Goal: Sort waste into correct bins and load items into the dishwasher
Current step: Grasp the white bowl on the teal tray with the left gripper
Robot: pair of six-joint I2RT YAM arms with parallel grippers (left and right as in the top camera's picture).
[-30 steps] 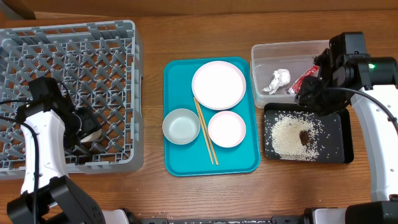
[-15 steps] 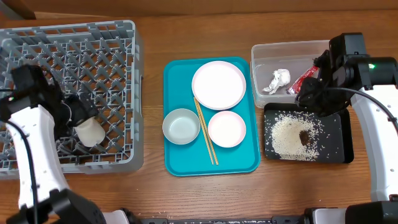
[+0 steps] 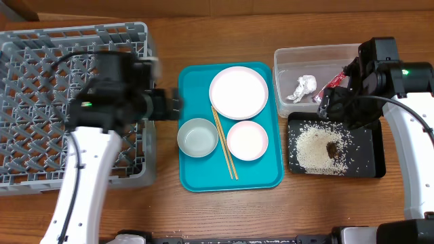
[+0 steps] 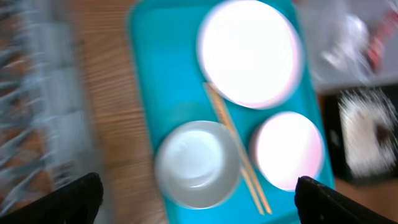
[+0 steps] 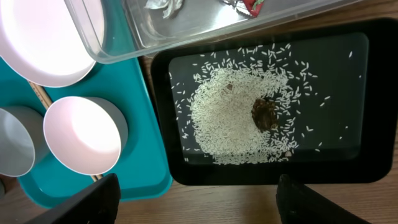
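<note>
The grey bowl is to be tipped over into the dish rack (image 3: 41, 68), so the robot's left gripper next needs to pick up the bowl by its rim beside the chopsticks.
My left gripper (image 3: 171, 107) is open and empty, between the grey dish rack (image 3: 41, 68) and the teal tray; in the left wrist view (image 4: 199, 190) it hovers above the grey bowl (image 4: 196, 163). The tray holds the white plate (image 3: 238, 93), the pinkish dish (image 3: 247, 140), the bowl (image 3: 197, 137) and the chopsticks (image 3: 224, 144). My right gripper (image 3: 332, 105) is open and empty over the far edge of the black tray (image 3: 373, 159), which holds rice (image 3: 315, 149) and a brown lump (image 3: 333, 148). The clear tub (image 3: 285, 57) holds the tissue (image 3: 303, 88) and red wrapper (image 3: 331, 87). The white cup is hidden.
The teal tray (image 3: 193, 173) lies between the rack and the two bins. The left arm's white link lies across the rack's right front part. Bare wooden table runs along the front edge.
My left arm swung from the rack's left front to its right edge, toward the teal tray. The white cup it held is no longer in its jaws. The right arm has barely moved.
</note>
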